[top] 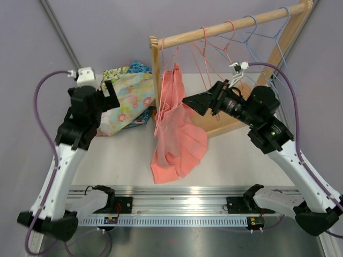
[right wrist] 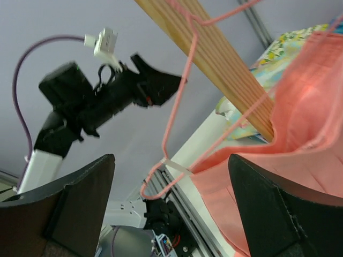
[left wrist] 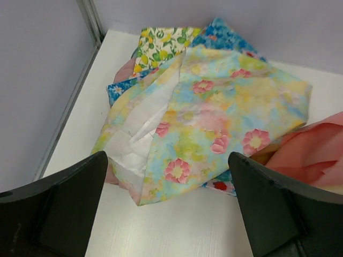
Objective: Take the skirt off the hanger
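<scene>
I need to grab the side of the pink wire hanger near its neck with my right gripper next, to leave the skirt point(top: 177, 128) free to be removed.
A salmon-pink skirt point(top: 177, 128) hangs from a pink wire hanger point(top: 167, 56) on the wooden rail point(top: 230, 25), its hem resting on the white table. In the right wrist view the skirt point(right wrist: 300, 134) fills the right side and the hanger point(right wrist: 179, 107) crosses the middle. My right gripper point(top: 192, 103) is open, close beside the skirt's upper right edge, holding nothing. My left gripper point(top: 113, 92) is open and empty, above a pile of floral cloth point(top: 126, 99), left of the skirt.
The wooden rack point(top: 156, 64) has an upright post by the skirt and a slanted leg at right. Empty pink and blue hangers point(top: 257, 32) hang further along the rail. The floral cloth pile point(left wrist: 209, 107) lies at the table's back left.
</scene>
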Motion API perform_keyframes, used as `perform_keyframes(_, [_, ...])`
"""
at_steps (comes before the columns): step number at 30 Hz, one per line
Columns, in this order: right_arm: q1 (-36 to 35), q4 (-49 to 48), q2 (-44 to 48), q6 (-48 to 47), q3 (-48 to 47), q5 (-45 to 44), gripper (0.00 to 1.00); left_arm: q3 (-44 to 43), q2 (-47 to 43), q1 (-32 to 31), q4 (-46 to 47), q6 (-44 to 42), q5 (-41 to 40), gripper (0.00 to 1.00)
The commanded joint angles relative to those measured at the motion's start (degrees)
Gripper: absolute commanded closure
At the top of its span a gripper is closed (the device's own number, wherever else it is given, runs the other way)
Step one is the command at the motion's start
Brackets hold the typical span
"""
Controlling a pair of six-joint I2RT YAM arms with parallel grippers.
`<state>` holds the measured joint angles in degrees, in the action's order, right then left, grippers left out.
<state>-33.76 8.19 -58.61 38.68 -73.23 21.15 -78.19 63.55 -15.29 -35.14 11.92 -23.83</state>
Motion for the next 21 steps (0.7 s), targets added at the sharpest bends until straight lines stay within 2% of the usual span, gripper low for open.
perform_keyframes(1, [-3.9,-1.4,-4.8,-3.8,-9.2,0.4,0.07,9.5,-6.9,-0.3,-5.2,4.1,3.8,0.01])
perform_keyframes(3, [-5.5,-0.8,-9.3,-5.0,-13.5,-1.1,0.07,15.0,-15.6,-0.4,-7.3,5.3,4.6,0.01])
perform_keyframes(8, [-7.6,-0.2,-18.1,-6.8,-19.8,-3.1,0.07,23.5,-24.4,-0.4,-8.9,6.5,5.6,0.01])
perform_keyframes(11, [-7.9,-2.2,-21.3,-5.7,-21.0,-2.8,0.07,27.6,-25.4,-0.4,-8.3,5.9,4.9,0.01])
perform_keyframes(19, [-10.4,-4.3,-26.3,-4.5,-22.1,-3.8,0.11,27.7,-25.2,-0.4,-7.6,6.0,6.4,0.01])
perform_keyframes(21, [-10.8,-4.8,-26.9,-4.4,-21.9,-4.1,0.17,27.7,-25.3,-0.4,-7.7,5.9,6.8,0.01])
